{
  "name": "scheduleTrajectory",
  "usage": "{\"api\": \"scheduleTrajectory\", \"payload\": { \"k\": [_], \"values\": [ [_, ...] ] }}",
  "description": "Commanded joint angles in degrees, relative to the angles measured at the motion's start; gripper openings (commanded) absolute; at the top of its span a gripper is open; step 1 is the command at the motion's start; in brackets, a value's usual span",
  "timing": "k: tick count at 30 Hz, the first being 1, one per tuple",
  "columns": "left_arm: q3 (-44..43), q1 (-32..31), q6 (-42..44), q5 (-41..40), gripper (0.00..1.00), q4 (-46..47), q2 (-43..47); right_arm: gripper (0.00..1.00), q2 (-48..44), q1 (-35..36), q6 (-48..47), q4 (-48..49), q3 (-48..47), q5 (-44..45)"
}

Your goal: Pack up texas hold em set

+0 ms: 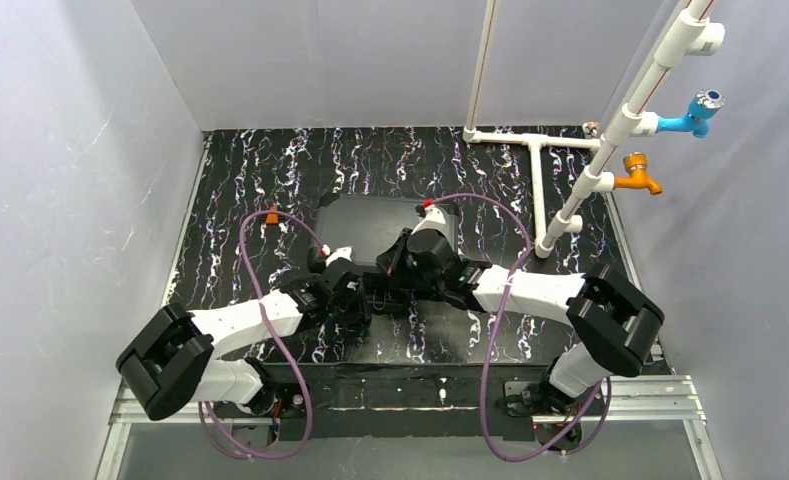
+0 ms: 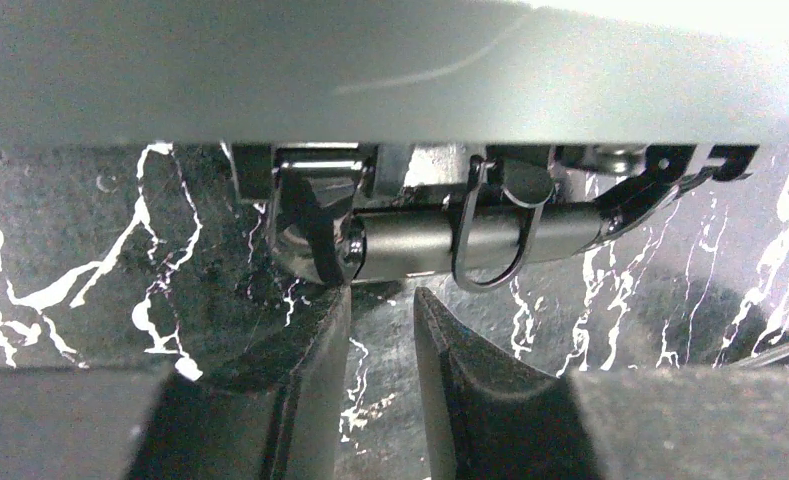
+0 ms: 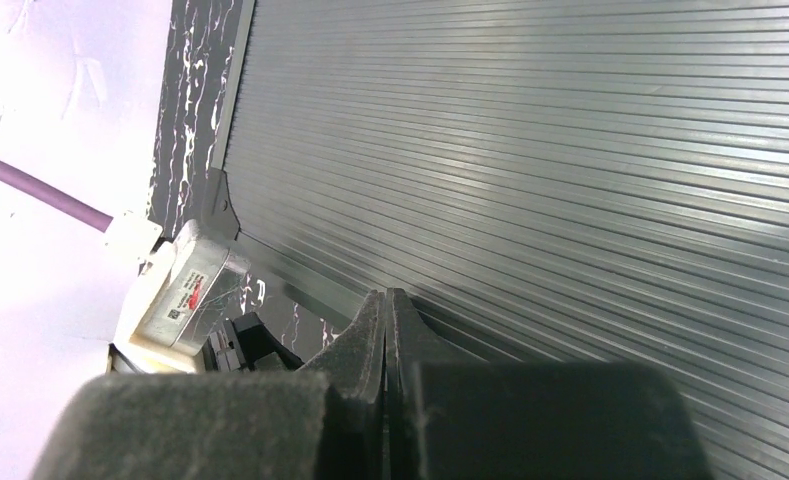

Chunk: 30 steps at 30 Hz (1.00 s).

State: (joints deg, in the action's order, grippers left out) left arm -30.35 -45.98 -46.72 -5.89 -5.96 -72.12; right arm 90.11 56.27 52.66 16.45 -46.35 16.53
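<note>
The case (image 1: pixel 365 222) would stay lying if I lifted my right gripper now, and the gripper would go up alone. Its closed fingers only rest on the ribbed lid (image 1: pixel 372 225).
The black hard case (image 1: pixel 365 222) lies closed in the middle of the table, and its ribbed lid (image 3: pixel 570 150) fills the right wrist view. My right gripper (image 3: pixel 386 300) is shut with nothing between its fingers, its tips at the lid's near edge (image 1: pixel 402 262). My left gripper (image 2: pixel 382 300) is open by a narrow gap and empty. It sits low on the table just short of the case's front side, facing the black bar handle (image 2: pixel 440 240) and a wire loop (image 2: pixel 490 255). Chips, card decks and discs are out of view.
A white pipe frame (image 1: pixel 540 190) with a blue tap (image 1: pixel 698 110) and an orange tap (image 1: pixel 638 175) stands at the back right. A small orange piece (image 1: pixel 271 215) lies left of the case. White walls close in the table.
</note>
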Motion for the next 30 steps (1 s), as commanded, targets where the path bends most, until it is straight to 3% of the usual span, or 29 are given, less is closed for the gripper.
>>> {"api": "scheduleTrajectory", "payload": {
  "k": [1,9,18,30],
  "values": [
    [0.8,-1.2,-1.1,-4.4,0.29,1.8,-2.5,0.01,15.1,0.4,-6.2,-44.8,9.4,0.3],
    [1.4,-2.2,-2.5,-6.8,0.25,5.6,-4.1,0.01,14.8,0.4,-6.3,-44.4,9.7,0.3],
    [3.1,-2.3,-4.1,-11.4,0.23,7.9,0.7,0.01,14.5,0.4,-6.4,-44.4,9.9,0.5],
    [1.1,-2.3,-3.4,-11.1,0.24,8.5,1.8,0.01,14.5,0.4,-6.5,-44.5,9.8,0.5]
  ]
}}
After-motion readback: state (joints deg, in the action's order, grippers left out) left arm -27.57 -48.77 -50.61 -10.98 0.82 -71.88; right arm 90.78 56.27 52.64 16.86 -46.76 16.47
